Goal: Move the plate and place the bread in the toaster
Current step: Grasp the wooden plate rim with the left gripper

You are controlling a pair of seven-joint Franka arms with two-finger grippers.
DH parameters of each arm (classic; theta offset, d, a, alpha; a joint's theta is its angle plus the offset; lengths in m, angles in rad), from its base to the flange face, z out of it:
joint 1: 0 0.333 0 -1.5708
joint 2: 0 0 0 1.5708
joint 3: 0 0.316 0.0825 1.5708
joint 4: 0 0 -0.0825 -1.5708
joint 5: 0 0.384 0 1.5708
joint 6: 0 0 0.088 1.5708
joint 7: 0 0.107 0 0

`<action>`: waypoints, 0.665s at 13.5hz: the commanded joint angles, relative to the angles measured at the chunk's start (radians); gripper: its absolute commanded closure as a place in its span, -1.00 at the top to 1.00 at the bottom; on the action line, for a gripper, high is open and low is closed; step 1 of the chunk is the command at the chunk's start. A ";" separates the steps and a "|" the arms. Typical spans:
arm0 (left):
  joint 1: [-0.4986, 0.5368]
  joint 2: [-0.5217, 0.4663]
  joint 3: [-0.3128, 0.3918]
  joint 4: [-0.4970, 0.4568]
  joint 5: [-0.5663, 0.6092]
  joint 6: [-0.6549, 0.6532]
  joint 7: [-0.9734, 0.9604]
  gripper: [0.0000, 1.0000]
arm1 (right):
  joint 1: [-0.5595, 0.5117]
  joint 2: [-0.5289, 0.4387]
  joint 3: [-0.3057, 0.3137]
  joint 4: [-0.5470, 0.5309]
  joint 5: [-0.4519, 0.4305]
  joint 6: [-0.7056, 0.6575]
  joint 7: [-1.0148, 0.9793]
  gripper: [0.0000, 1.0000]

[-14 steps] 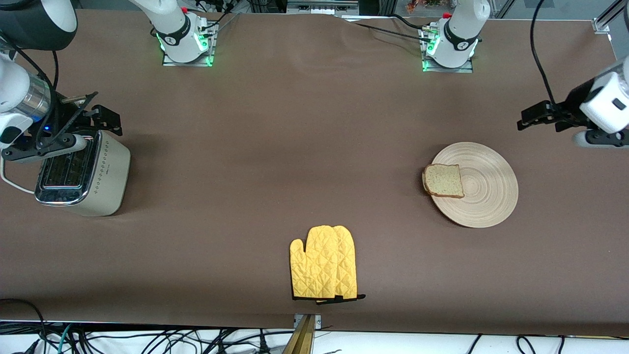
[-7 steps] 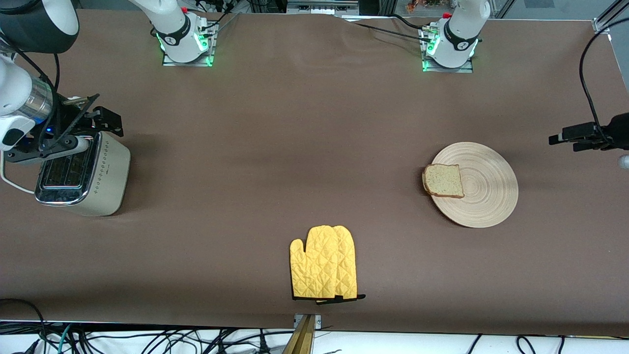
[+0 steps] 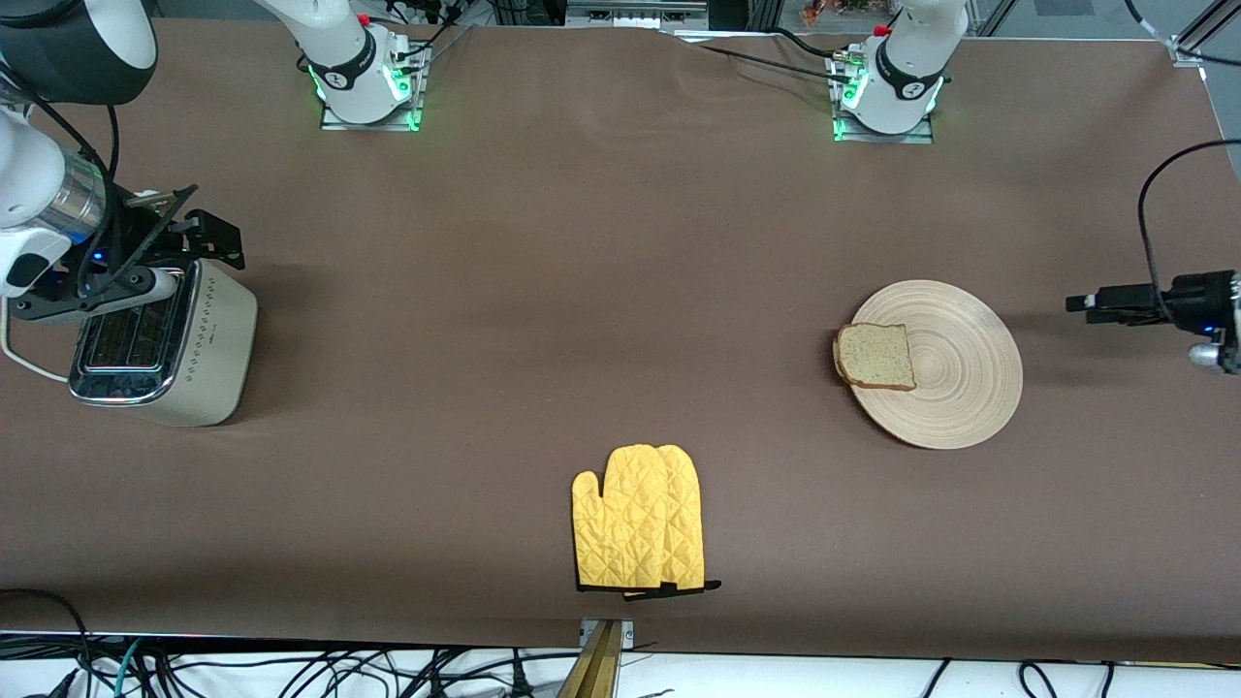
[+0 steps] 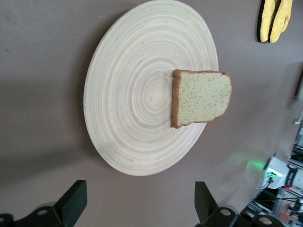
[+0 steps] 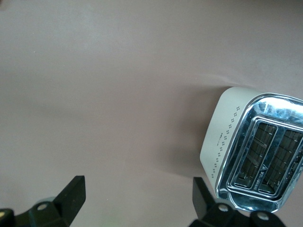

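My left gripper grabs the light-wood plate by its bare rim (image 3: 1014,374) next, to move the bread (image 3: 875,356) closer to the toaster.
The light-wood plate (image 3: 945,364) lies on the brown table toward the left arm's end, with the bread slice (image 3: 875,357) on its rim facing the right arm's end. Both show in the left wrist view, plate (image 4: 137,90) and bread (image 4: 201,97). My left gripper (image 3: 1084,302) is open and empty, beside the plate toward the left arm's end of the table; in its own view (image 4: 140,204) the fingers stand wide apart. The cream toaster (image 3: 175,344) stands at the right arm's end and shows in the right wrist view (image 5: 246,151). My right gripper (image 3: 208,237) is open and empty above the toaster (image 5: 137,203).
A yellow oven mitt (image 3: 638,519) lies near the front edge of the table at the middle; it shows in the left wrist view (image 4: 273,20). The toaster's white cord (image 3: 19,361) runs off at the right arm's end.
My left gripper has swung from higher up near the table's end down to a lower spot beside the plate. The right arm has barely moved.
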 commanded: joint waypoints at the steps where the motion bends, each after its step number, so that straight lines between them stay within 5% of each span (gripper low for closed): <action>1: 0.003 0.129 -0.010 0.096 -0.067 -0.018 0.100 1.00 | 0.005 -0.006 0.005 0.008 0.008 -0.005 0.008 1.00; 9: -0.007 0.246 -0.019 0.101 -0.149 0.120 0.242 1.00 | 0.005 -0.003 0.006 0.008 0.025 -0.003 0.008 1.00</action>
